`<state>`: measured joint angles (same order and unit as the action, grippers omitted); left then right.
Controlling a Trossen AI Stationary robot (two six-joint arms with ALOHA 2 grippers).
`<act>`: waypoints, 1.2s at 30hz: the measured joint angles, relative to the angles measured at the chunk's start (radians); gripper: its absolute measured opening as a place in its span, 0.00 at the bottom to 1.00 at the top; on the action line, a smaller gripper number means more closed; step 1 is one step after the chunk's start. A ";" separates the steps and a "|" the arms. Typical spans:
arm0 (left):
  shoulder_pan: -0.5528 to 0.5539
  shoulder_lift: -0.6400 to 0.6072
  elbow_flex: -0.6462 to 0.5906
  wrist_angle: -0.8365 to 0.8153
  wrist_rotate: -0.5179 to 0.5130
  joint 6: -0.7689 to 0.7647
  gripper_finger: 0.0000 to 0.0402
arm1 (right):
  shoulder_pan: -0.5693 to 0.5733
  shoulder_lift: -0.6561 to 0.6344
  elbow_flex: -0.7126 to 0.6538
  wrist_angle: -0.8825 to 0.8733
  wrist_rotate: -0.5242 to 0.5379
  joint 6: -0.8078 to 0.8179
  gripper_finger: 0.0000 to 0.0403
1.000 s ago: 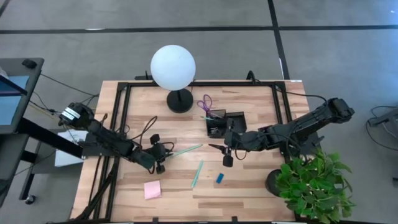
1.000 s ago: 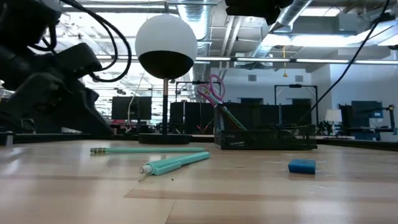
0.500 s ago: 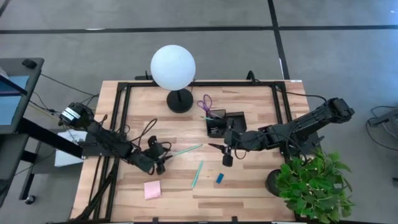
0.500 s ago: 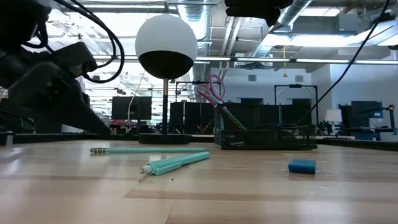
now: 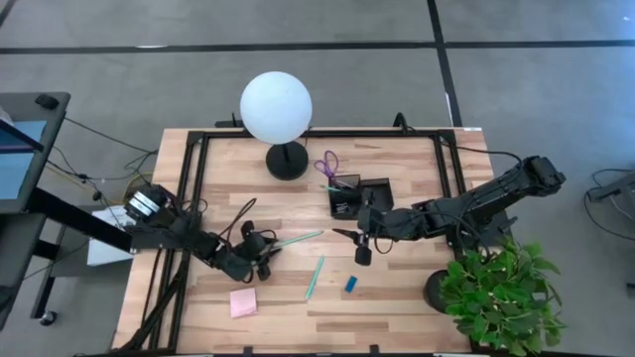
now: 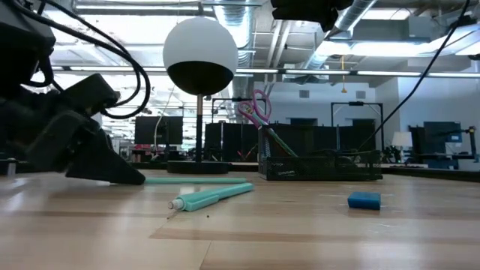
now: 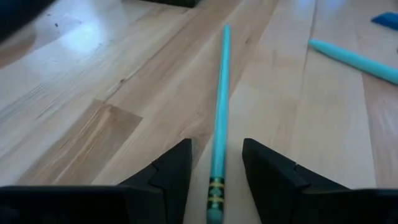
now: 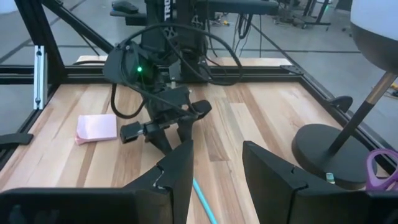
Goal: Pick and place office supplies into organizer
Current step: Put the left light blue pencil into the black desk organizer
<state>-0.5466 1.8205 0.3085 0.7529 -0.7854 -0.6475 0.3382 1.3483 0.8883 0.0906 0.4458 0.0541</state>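
Observation:
The thin teal pencil should go into the black organizer. My left gripper will next grab the thin teal pencil by its banded end (image 7: 216, 193).
My left gripper (image 5: 263, 250) (image 7: 216, 149) is open and low on the table. Its fingers stand on either side of the banded end (image 7: 214, 193) of a thin teal pencil (image 5: 298, 238) (image 6: 195, 180) that lies flat; a gap shows on both sides. My right gripper (image 5: 342, 236) (image 8: 214, 162) hangs open above the table's middle, beside the black organizer (image 5: 359, 196) (image 6: 319, 169). Purple scissors (image 5: 327, 166) (image 6: 257, 105) stick up from the organizer. A thicker teal pen (image 5: 315, 276) (image 6: 214, 196), a blue eraser (image 5: 350, 285) (image 6: 364, 200) and a pink pad (image 5: 243, 302) (image 8: 97, 127) lie on the wood.
The white globe lamp (image 5: 276, 107) stands on its black base (image 8: 336, 149) at the far side, left of the organizer. A green plant (image 5: 501, 293) fills the near right corner. A black frame (image 5: 198, 169) runs along the table's left, far and right edges.
My left gripper has come down onto the table and slid a little toward the table's right, so that its fingers now stand around the teal pencil's end. In the low view it now hides that end. The pencil and the other things have stayed where they were.

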 joint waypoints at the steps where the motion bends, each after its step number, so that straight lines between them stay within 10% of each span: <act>1: -0.001 0.016 0.001 0.008 -0.010 -0.011 0.36 | 0.000 0.000 0.000 0.000 0.000 0.000 0.33; 36: 0.001 0.119 0.001 0.109 -0.065 -0.044 0.35 | 0.000 0.000 0.000 -0.003 0.000 -0.001 0.33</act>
<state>-0.5453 1.9391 0.3100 0.8624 -0.8501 -0.6914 0.3382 1.3483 0.8883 0.0878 0.4454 0.0532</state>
